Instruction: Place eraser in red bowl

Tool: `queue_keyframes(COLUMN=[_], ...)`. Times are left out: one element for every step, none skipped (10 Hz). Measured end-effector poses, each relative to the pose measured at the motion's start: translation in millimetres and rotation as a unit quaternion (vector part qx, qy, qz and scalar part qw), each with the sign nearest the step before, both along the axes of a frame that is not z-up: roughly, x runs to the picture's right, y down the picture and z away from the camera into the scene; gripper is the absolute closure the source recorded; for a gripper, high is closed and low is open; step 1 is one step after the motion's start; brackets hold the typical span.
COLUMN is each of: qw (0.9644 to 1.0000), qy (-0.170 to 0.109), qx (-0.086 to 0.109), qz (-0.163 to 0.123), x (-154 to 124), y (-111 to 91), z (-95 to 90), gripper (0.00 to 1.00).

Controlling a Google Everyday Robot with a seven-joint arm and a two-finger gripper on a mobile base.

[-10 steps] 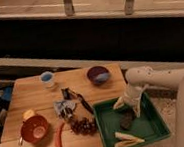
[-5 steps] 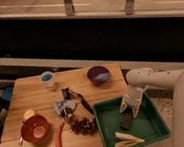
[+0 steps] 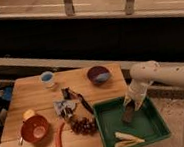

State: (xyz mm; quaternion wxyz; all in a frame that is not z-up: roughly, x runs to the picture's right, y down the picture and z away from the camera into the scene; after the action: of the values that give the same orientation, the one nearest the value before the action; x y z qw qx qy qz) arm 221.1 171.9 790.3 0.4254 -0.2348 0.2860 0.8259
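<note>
I will next grab the eraser by its short end (image 3: pixel 130 106) with my gripper, to put the eraser into the red bowl (image 3: pixel 34 129).
The eraser (image 3: pixel 127 114), a small dark block, is in the green tray (image 3: pixel 148 128) at the table's right end. My gripper (image 3: pixel 133 103) points down into the tray, directly over the eraser's upper end. Its pale fingers have closed on the block, one on each side. The eraser is held a little off the tray floor. The red bowl (image 3: pixel 34 129) sits at the front left of the wooden table (image 3: pixel 33 98), far from the gripper and with nothing in it.
Pale banana-like pieces (image 3: pixel 124 138) lie in the tray's front. A grape cluster (image 3: pixel 83 125), a red chili-like stick (image 3: pixel 59 141), a crumpled wrapper (image 3: pixel 65 106), a purple-blue bowl (image 3: pixel 99 74), a blue-and-white cup (image 3: pixel 48 79) and a small yellow item (image 3: pixel 28 114) are on the table.
My gripper has closed on the eraser and moved slightly up and sideways. The eraser has been tipped up; the other things have not moved.
</note>
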Motion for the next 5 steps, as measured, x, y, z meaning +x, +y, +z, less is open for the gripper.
queue_keyframes(qw=[0.9998, 0.9995, 0.9986, 0.9973, 0.9962], qy=[0.006, 0.009, 0.007, -0.01, -0.023], qx=[0.018, 0.032, 0.052, 0.073, 0.083], qz=[0.0, 0.0, 0.001, -0.001, -0.006], x=[5.1, 7.3, 7.8, 0.2, -10.3], y=[-17.2, -31.1, -51.1, -71.2, -80.6], z=[-10.1, -17.8, -28.7, -37.9, -41.3], gripper=[1.0, 1.0, 1.0, 1.0, 1.0])
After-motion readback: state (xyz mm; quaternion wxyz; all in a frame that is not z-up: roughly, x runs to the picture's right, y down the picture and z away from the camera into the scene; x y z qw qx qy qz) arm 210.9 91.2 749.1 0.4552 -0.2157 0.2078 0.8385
